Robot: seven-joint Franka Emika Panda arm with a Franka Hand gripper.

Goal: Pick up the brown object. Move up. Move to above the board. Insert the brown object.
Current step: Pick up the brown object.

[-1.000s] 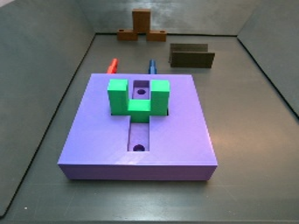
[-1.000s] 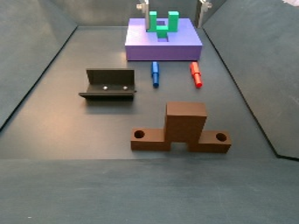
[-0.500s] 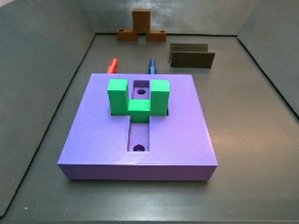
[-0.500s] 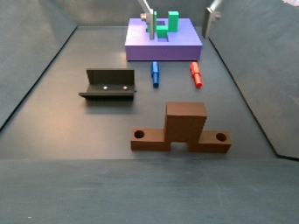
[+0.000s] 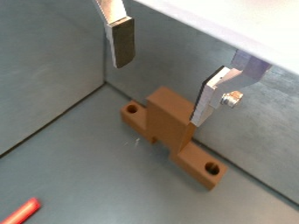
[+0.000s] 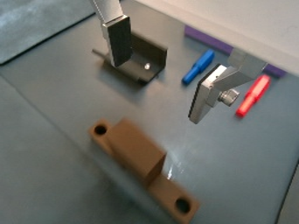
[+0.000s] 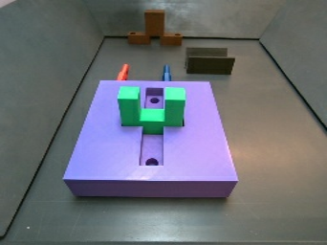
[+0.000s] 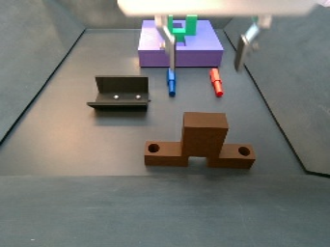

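Observation:
My gripper will next grab the brown object by its upright block, so its base with the holes stays free to go into the board (image 7: 109, 144).
The brown object (image 8: 200, 145) is an orange-brown T-shaped block that stands on the grey floor at the end far from the board; it also shows in a side view (image 7: 153, 32) and in both wrist views (image 5: 170, 122) (image 6: 135, 150). The purple board (image 7: 109, 144) (image 8: 154, 50) carries a green U-shaped block (image 7: 151, 105). My gripper (image 8: 204, 41) hangs open and empty in the air high above the floor, nearly over the brown object. Both wrist views show its jaws wide apart (image 5: 167, 74) (image 6: 163, 70), with nothing between them.
The dark fixture (image 8: 119, 93) (image 7: 211, 62) (image 6: 140, 61) stands beside the path between board and brown object. A blue peg (image 8: 172, 81) and a red peg (image 8: 217, 82) lie on the floor by the board's end. Grey walls enclose the floor.
My gripper has come down toward the brown object and shows larger in the side view. It stays open. The objects have not moved.

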